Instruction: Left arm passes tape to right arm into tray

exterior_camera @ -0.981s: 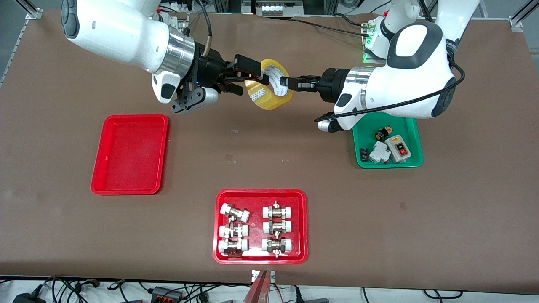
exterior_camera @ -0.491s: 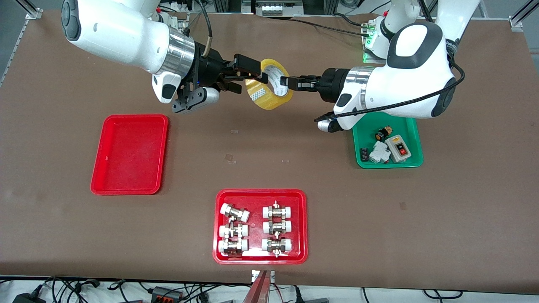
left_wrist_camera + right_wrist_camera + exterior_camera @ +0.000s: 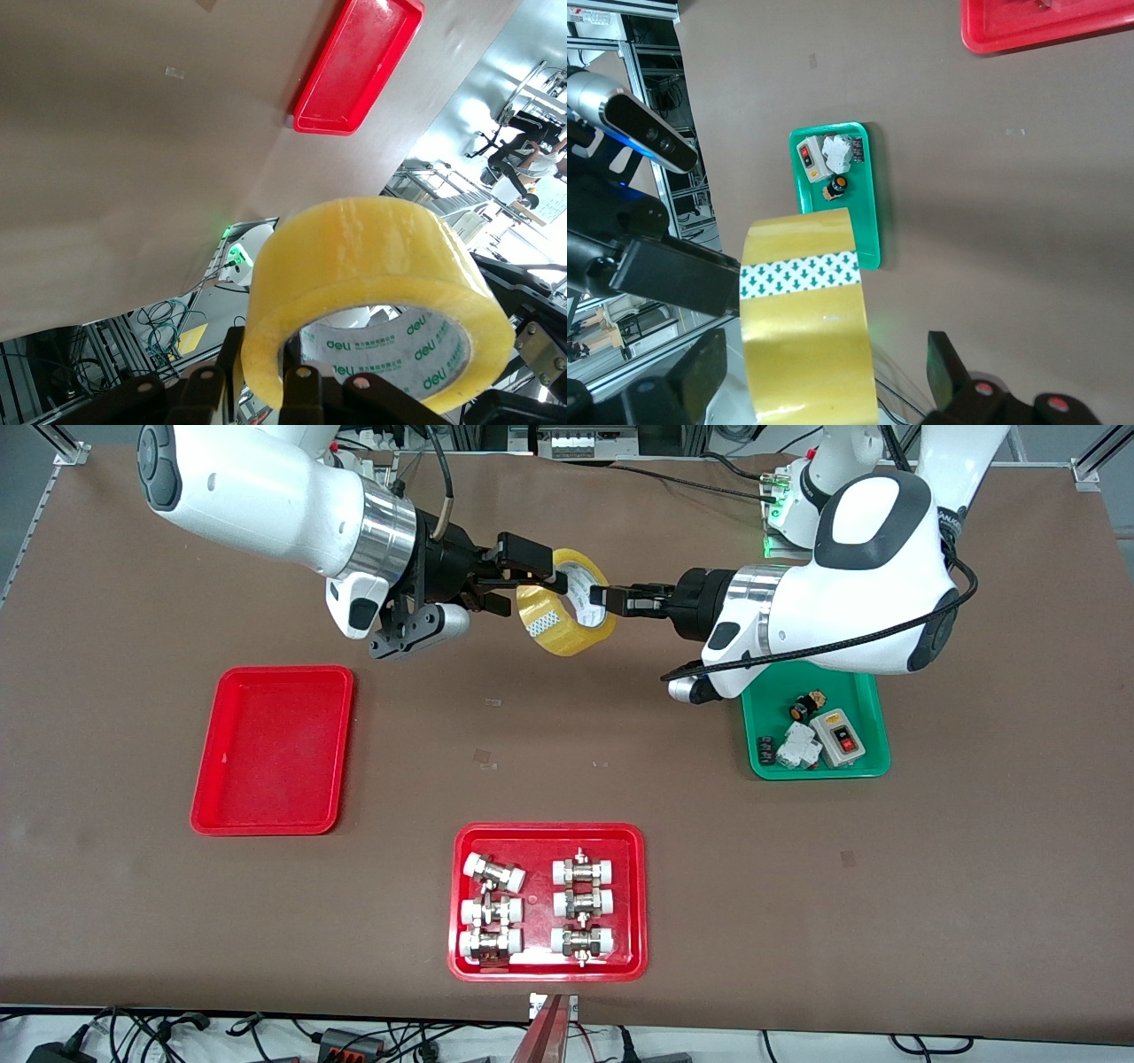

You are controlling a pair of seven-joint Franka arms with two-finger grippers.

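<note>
My right gripper grabs the roll by its two flat sides next, to bring the tape (image 3: 567,634) into the empty red tray (image 3: 275,748).
The yellowish tape (image 3: 567,634) hangs in the air over the table between the two arms, upright on its edge. My left gripper (image 3: 606,599) is shut on the roll's wall, one finger outside and one inside the white core (image 3: 381,341). In the left wrist view the tape (image 3: 372,283) fills the lower half above my left gripper (image 3: 270,390). My right gripper (image 3: 533,595) is open, its two fingers standing on either side of the roll without touching it. The right wrist view shows the tape (image 3: 806,336) between the spread fingers (image 3: 946,365) of the right gripper (image 3: 824,381). The empty red tray (image 3: 275,748) lies toward the right arm's end.
A red tray with metal fittings (image 3: 547,833) sits near the table's front edge. A green tray (image 3: 771,700) with small electrical parts lies under the left arm's wrist. Bare brown table lies below the tape.
The right arm has crept toward the tape, its open fingers now reaching further round the roll. The left arm and the tape have stayed still.
</note>
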